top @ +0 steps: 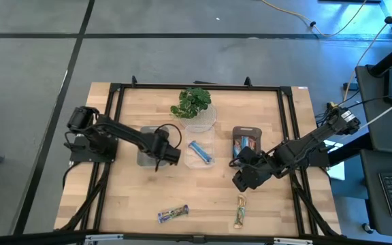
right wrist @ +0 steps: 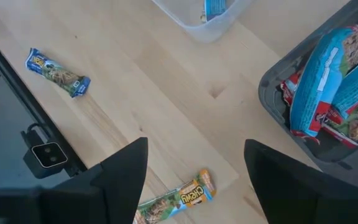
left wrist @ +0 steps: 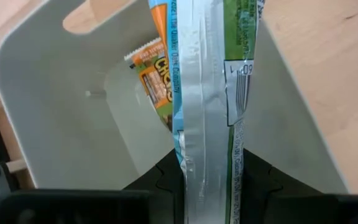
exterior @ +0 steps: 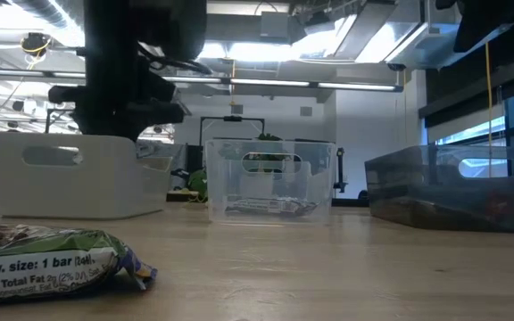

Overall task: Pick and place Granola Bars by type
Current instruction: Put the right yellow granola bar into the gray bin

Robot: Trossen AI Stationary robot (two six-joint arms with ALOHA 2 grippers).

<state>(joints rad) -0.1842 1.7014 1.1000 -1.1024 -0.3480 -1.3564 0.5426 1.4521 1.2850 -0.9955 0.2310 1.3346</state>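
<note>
The green and blue bar [left wrist: 210, 93] sticks out over the gray bin [left wrist: 123, 118] in the left wrist view, so it is time for my left gripper to open.
My left gripper [top: 169, 155] hovers over the gray bin [top: 146, 148], shut on a granola bar [left wrist: 210, 74] in a green and blue wrapper with a silver back seam. Another bar [left wrist: 154, 78] in an orange-green wrapper lies inside that bin. My right gripper [top: 242, 179] is open above bare table near the dark bin [top: 246, 129], touching nothing. Two bars lie flat on the table near its near edge: a blue one [top: 173, 214] [right wrist: 58, 73] and a green-brown one [top: 240, 211] [right wrist: 178, 202]. The clear bin [top: 199, 155] holds a blue bar [top: 201, 152]. My left gripper pinches the green and blue bar between its two fingers [left wrist: 263, 180], at one end of the wrapper [left wrist: 210, 165]. The bar runs on out from the fingers, lifted clear, its free end sticking out over the gray bin, up toward the camera.
The dark bin [right wrist: 272, 87] holds several red and blue bars [right wrist: 328, 81]. A potted green plant [top: 193, 103] stands at the far side behind the clear bin. A black frame [top: 291, 136] rims the table. The low view shows a bar [exterior: 52, 263] close in front.
</note>
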